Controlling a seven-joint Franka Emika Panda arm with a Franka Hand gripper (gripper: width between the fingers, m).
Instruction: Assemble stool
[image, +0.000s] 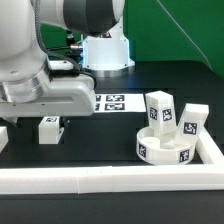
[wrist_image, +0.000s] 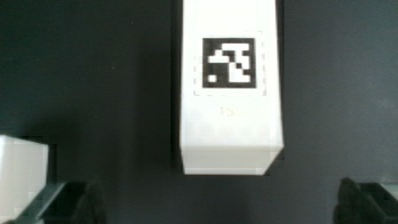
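Observation:
The third leg goes on the round white seat next, so my gripper will grab the white leg block by its plain end, clear of the tag (wrist_image: 230, 66).
The round white seat (image: 165, 149) stands at the exterior view's right. Two white tagged leg blocks (image: 158, 108) (image: 194, 122) stand in it, one upright and the other leaning to the right. The third leg block (image: 50, 128) lies on the black table under my arm. In the wrist view this leg block (wrist_image: 231, 90) is long and white with one tag, and it lies just beyond my fingertips. My gripper (wrist_image: 217, 205) is open and empty, with its dark fingers (wrist_image: 63, 205) wide apart and nothing between them. In the exterior view the arm hides most of the fingers.
The marker board (image: 110, 102) lies behind the arm by the robot base. White border rails run along the front (image: 110, 180) and the right (image: 214, 150). Another white piece (image: 3, 136) sits at the far left, and also shows in the wrist view (wrist_image: 22, 165).

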